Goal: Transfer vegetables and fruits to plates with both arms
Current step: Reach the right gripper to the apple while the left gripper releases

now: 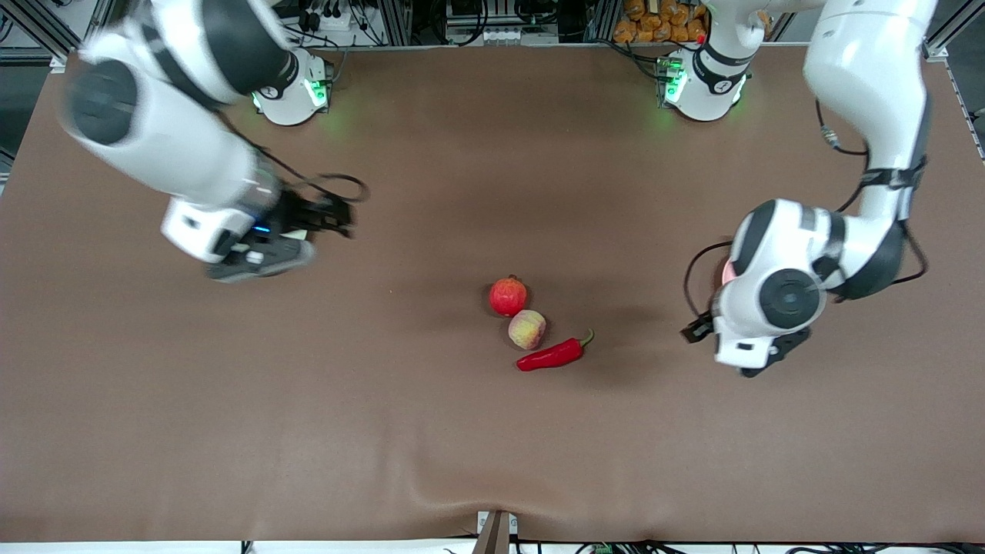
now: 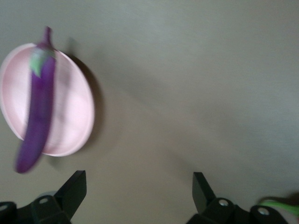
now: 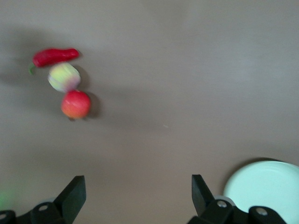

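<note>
My right gripper will next grab the apple [image 3: 75, 104] by its round sides. Then it will move the fruit onto the green plate [image 3: 264, 189].
The apple [image 1: 508, 296], the peach [image 1: 527, 329] and the red chili [image 1: 554, 355] lie close together at mid-table. They also show in the right wrist view as apple [image 3: 75, 104], peach [image 3: 64, 77] and chili [image 3: 55, 56]. The purple eggplant [image 2: 39, 102] lies across the pink plate [image 2: 74, 112], one end past the rim. My left gripper [image 2: 139, 186] is open and empty over bare table beside that plate. My right gripper [image 3: 138, 191] is open and empty over bare table beside the green plate [image 3: 266, 186].
In the front view the left arm's wrist [image 1: 769, 300] covers the pink plate except a pink sliver [image 1: 727, 271], and the right arm [image 1: 192, 169] covers the green plate. Brown cloth [image 1: 308, 423] covers the table.
</note>
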Motion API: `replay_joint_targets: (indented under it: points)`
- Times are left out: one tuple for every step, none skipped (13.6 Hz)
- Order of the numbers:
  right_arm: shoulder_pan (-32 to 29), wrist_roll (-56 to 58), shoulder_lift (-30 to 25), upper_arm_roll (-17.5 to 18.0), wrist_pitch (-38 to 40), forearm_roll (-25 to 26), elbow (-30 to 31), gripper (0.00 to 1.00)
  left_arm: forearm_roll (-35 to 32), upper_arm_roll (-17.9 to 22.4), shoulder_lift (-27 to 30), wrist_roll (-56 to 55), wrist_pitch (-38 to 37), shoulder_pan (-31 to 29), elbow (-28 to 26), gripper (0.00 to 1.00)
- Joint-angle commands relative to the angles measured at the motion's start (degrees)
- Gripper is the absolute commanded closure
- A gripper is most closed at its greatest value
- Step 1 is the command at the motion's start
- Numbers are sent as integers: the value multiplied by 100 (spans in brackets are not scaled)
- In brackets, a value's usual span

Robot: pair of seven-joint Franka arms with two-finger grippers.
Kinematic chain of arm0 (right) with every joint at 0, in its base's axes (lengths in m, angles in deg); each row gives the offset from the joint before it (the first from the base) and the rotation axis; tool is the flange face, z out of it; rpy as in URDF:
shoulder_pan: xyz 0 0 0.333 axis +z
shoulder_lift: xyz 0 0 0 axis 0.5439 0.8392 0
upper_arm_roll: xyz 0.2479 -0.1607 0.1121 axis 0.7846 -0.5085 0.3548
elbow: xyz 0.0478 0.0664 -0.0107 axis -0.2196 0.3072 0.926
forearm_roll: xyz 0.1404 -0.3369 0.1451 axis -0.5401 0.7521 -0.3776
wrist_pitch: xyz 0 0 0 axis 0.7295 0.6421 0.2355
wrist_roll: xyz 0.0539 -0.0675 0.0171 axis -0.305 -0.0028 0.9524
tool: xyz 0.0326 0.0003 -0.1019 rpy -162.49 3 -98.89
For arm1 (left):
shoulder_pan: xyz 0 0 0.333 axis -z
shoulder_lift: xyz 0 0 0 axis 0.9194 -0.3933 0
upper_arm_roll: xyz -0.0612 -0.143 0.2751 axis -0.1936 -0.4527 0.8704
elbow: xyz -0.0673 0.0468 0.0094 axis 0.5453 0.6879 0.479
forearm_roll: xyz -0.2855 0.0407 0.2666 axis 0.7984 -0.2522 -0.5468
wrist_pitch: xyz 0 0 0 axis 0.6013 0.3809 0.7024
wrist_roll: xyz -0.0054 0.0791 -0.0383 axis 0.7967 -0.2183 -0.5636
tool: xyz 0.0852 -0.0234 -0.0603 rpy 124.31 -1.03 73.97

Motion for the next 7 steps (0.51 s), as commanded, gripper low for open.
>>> replay_joint_targets:
  points:
    - [569, -1349, 820, -46, -707, -420, -402, 0, 88, 24, -403, -416, 90, 147, 601, 0]
    - [771, -1851, 1101, -46, -1050, -727, -447, 0, 97, 33, -403, -504, 274, 95, 601, 0]
    - [930, -2282, 1391, -46, -1523, -1060, -473, 0, 97, 76, -403, -574, 432, 34, 610, 0]
    - [1018, -2582, 1673, -37, -2015, -1455, -500, 0, 105, 77, -377, -662, 590, -98, 645, 0]
    - [1141, -2716, 1928, -20, -2394, -1816, -500, 0, 166, 77, -368, -845, 749, -264, 732, 0]
    - [1299, -2734, 2165, -28, -2659, -1907, -509, 0, 306, 77, -368, -1082, 942, -362, 820, 0]
    - [1440, -2743, 2342, -28, -2758, -1907, -500, 0, 368, 77, -368, -1293, 1170, -458, 847, 0]
